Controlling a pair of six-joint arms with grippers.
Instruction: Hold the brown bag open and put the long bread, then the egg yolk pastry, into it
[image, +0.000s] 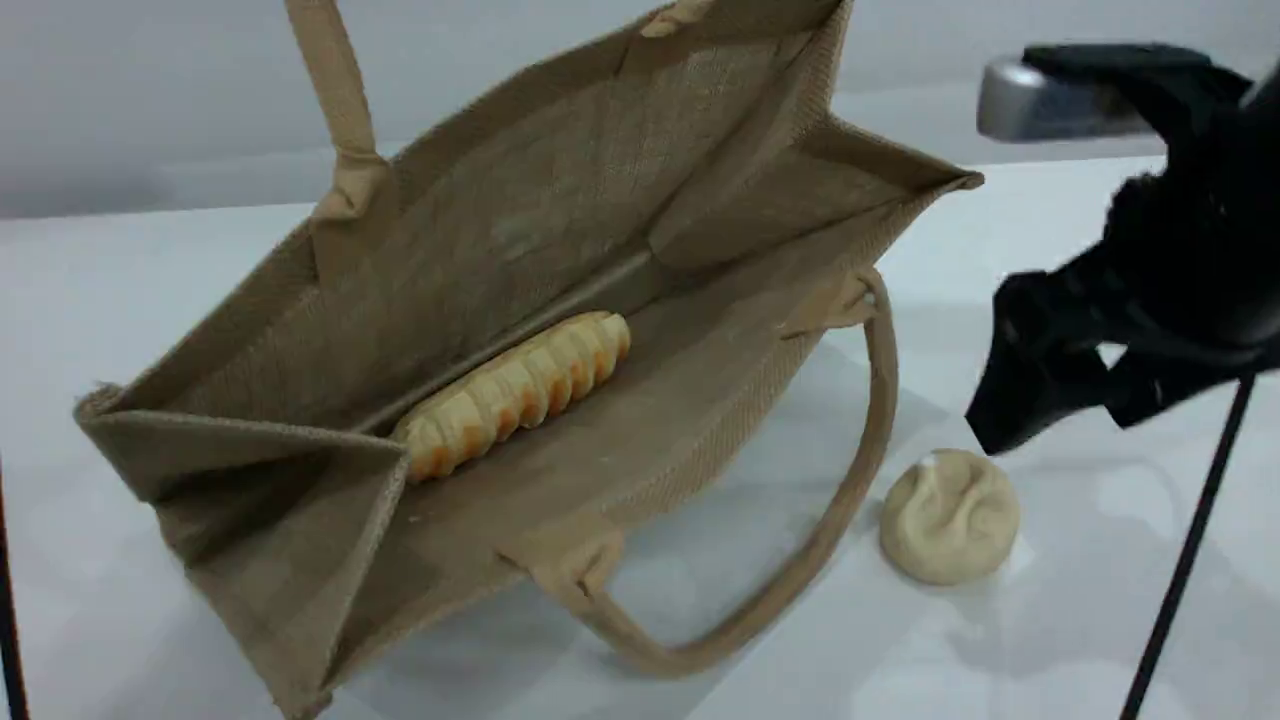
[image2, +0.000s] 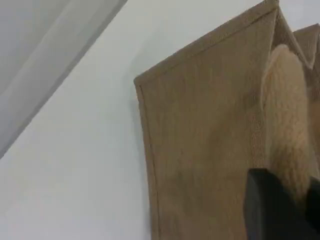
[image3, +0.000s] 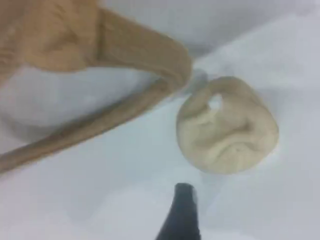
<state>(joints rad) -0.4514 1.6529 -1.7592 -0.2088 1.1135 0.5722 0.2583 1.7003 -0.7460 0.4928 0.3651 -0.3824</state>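
Next, my right gripper grabs the egg yolk pastry by its rounded edge (image: 1000, 524). Then the pastry goes into the brown bag.
The brown bag (image: 520, 230) lies tilted on the table with its mouth wide open toward the camera. Its far handle (image: 335, 90) is pulled taut up out of the scene view. In the left wrist view my left gripper (image2: 292, 205) is shut on that beige handle (image2: 285, 125), beside the bag's side wall (image2: 200, 150). The long bread (image: 515, 390), striped yellow and orange, rests inside the bag along its bottom fold. The egg yolk pastry (image: 950, 515) (image3: 227, 125) sits on the table right of the bag. My right gripper (image: 1055, 420) hovers open just above and right of it, holding nothing.
The bag's near handle (image: 800, 560) (image3: 140, 55) loops out over the table (image: 1050, 640), ending close to the pastry's left side. A thin black line (image: 1185, 560) slants down below my right gripper at the far right. One black fingertip (image3: 182, 215) shows below the pastry in the right wrist view.
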